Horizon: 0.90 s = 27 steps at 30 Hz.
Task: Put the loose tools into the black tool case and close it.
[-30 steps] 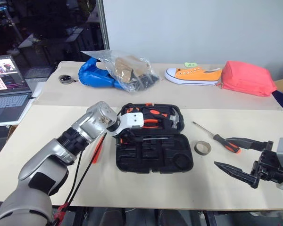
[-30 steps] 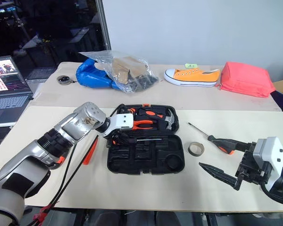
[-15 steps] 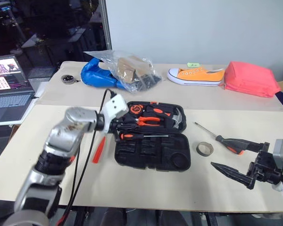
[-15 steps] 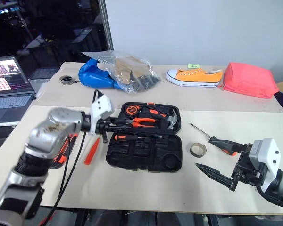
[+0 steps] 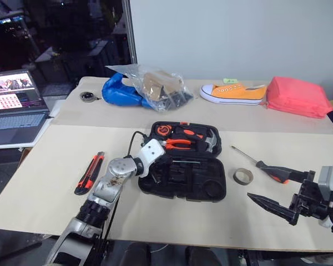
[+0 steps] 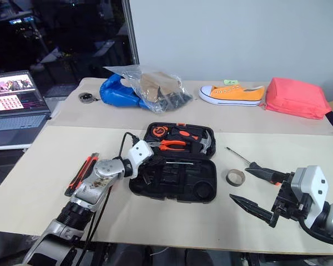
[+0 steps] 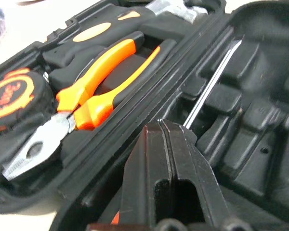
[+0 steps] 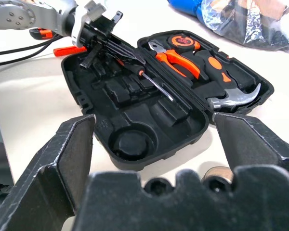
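Note:
The robot's right gripper next has to pick up the other screwdriver by its black-and-orange handle (image 5: 273,171), because the screwdriver's thin metal shaft (image 5: 243,154) ends in a tip.
The black tool case (image 5: 213,191) lies open in the middle of the table, with pliers (image 5: 177,143), hammer and tape measure in its far half. One screwdriver (image 7: 212,86) lies in the near half. My left gripper (image 7: 162,127) is shut, its tips down over that screwdriver's handle end at the case's left side (image 5: 155,165). The utility knife (image 5: 90,172) lies left of the case and the slim orange tool (image 8: 70,49) under my left arm. To the case's right are the tape ring (image 5: 243,176) and the other screwdriver (image 5: 269,170). My right gripper (image 5: 262,183) hovers open near them, holding nothing.
A laptop (image 5: 16,108) sits at the far left edge. On the rear table lie a blue boxing glove under clear plastic (image 5: 144,86), an orange shoe (image 5: 233,91) and a pink pouch (image 5: 297,97). A black cable trails along my left arm.
The camera view has shifted. My left arm swung down and its gripper went from partly open to shut, coming to rest on the screwdriver's handle in the case. The right gripper stayed put.

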Each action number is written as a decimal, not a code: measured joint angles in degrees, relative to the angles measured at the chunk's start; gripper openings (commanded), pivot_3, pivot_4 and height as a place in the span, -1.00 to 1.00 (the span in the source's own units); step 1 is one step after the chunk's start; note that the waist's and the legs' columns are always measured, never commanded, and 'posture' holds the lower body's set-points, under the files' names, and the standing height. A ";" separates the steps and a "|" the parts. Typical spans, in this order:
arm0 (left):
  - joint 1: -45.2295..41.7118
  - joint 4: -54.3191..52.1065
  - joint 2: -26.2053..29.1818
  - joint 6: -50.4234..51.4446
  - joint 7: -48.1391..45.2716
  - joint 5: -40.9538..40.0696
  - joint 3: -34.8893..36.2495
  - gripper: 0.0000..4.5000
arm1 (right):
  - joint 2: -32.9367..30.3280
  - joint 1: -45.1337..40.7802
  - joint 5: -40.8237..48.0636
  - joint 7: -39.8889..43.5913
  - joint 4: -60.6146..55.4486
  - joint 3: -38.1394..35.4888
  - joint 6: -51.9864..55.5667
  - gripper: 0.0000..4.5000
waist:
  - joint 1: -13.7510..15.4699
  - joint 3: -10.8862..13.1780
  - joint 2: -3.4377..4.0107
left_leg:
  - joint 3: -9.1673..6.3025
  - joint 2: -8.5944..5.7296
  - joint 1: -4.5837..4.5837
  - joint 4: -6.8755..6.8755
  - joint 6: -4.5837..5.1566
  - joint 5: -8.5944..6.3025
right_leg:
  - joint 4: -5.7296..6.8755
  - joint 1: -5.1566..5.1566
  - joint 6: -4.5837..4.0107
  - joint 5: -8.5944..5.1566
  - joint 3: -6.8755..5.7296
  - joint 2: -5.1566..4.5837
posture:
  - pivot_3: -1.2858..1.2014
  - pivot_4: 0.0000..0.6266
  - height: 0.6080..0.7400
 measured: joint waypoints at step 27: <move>6.71 -44.17 16.17 37.21 -6.67 -48.36 22.13 0.91 | -18.27 -25.05 -17.20 -16.42 15.60 21.28 20.36 1.00 | -0.94 0.24 -0.01 | -0.07 -0.04 -1.00 -0.32 0.01 0.02 | -0.42 -1.25 0.12 0.07 -0.03 -0.02 | 0.03 -0.52 1.00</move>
